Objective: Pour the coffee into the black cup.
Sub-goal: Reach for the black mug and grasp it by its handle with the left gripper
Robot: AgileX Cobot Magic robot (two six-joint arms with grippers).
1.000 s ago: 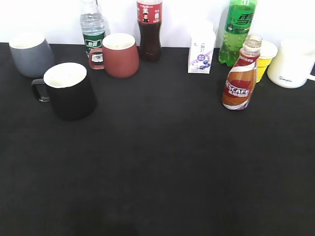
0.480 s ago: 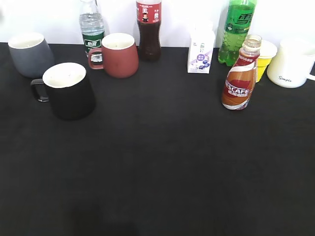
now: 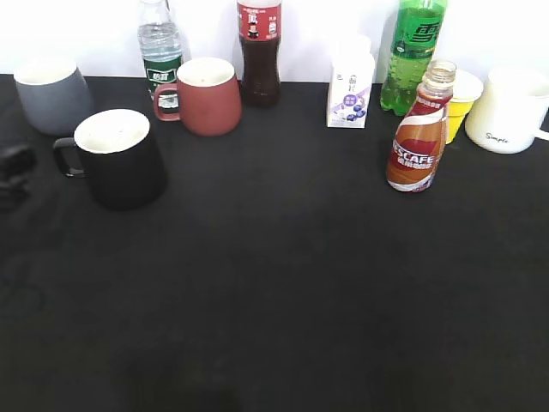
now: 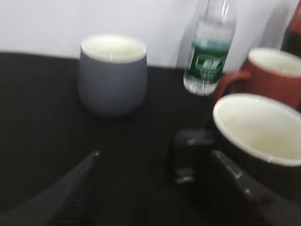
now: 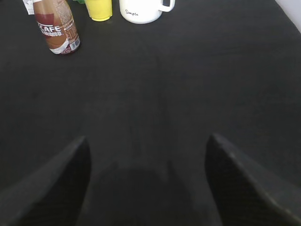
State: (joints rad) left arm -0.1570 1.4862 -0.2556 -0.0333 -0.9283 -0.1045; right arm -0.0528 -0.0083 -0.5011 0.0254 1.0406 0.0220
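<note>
My left gripper is to grab the black cup (image 3: 120, 159) by its handle (image 3: 67, 159) next, so that it holds the cup ready for the coffee.
The black cup (image 3: 120, 159) stands at the left on the black table, its handle facing left. In the left wrist view the cup (image 4: 258, 141) is at the right, blurred. My left gripper (image 4: 155, 156) is open and empty, and the cup's handle lies just ahead near its right finger. It shows in the exterior view (image 3: 13, 167) at the left edge, beside the handle. The coffee bottle (image 3: 418, 137) stands upright at the right, uncapped, and shows in the right wrist view (image 5: 56, 28). My right gripper (image 5: 148, 141) is open, empty and far short of the bottle.
A grey mug (image 3: 51, 93), a water bottle (image 3: 160, 51) and a dark red mug (image 3: 208, 96) stand behind the black cup. A dark soda bottle (image 3: 260, 51), milk carton (image 3: 350, 90), green bottle (image 3: 412, 56), yellow cup (image 3: 461, 103) and white mug (image 3: 515, 112) line the back.
My left gripper has come into the exterior view at the left edge, beside the black cup's handle. Cups and bottles have not moved.
</note>
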